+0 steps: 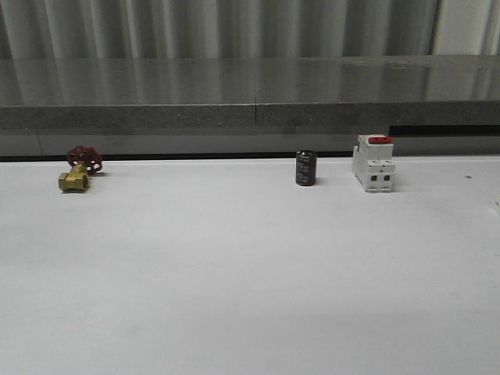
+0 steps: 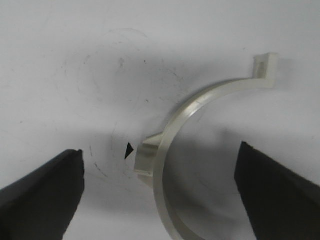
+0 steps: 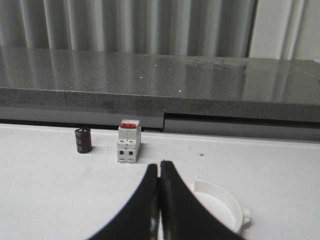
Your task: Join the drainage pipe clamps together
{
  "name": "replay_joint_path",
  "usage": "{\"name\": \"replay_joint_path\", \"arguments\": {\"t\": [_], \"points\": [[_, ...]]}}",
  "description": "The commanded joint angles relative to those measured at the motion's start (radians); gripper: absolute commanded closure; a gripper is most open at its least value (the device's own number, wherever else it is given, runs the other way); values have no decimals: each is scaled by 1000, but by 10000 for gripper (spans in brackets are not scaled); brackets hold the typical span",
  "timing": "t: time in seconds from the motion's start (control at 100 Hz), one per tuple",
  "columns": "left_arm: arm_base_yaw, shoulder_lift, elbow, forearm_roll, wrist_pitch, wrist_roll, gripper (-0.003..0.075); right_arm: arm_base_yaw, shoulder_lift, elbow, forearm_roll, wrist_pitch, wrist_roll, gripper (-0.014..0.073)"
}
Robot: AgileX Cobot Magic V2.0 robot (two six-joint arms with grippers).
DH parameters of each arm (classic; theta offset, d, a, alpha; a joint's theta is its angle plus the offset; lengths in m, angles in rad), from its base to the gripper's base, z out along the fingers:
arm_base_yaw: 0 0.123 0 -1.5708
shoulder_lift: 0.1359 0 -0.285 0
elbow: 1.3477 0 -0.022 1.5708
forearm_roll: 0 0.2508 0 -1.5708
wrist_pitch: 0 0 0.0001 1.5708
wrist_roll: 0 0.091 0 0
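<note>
My fingers are above the clamp's side lug (image 2: 146, 157) in the left wrist view, and white table shows between them. My left gripper should go lower before it closes on the lug.
In the left wrist view, one white drainage pipe clamp (image 2: 186, 111) lies flat on the white table, a half-ring with a square tab at its end (image 2: 265, 66) and a side lug (image 2: 146, 157). My left gripper (image 2: 160, 149) hangs open over it, one black finger (image 2: 45, 192) on each side and not touching it. In the right wrist view, a second white clamp half (image 3: 226, 196) lies on the table beside my right gripper (image 3: 159, 166) and is partly hidden by the fingers. The right gripper is shut with nothing between its fingers.
Along the back of the table (image 1: 234, 266) stand a brass valve with a red handle (image 1: 76, 176), a black cylinder (image 1: 305, 168) and a white blocky switch with a red top (image 1: 373, 162). A grey ledge (image 1: 250, 94) runs behind them.
</note>
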State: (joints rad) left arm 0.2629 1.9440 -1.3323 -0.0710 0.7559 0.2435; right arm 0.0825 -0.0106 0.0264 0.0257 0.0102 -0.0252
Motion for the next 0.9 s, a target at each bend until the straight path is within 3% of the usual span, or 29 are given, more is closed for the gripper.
{"name": "replay_joint_path", "arguments": {"t": [0.0,0.75,0.82,0.89], "points": [[5,-27,-31,-17,-27,23,122,-7,-19,-15,-3,-81,-6,659],[5,36,-31,-15,-62,50,127,-7,-19,-15,-3,-81,-6,659],[5,36,-31,-15,-60,50,165,-7,-19,-15,-3,-81,-6,659],[5,36,-31,-15,-60,50,252,-7,-19,-15,-3,-81,-6,659]]}}
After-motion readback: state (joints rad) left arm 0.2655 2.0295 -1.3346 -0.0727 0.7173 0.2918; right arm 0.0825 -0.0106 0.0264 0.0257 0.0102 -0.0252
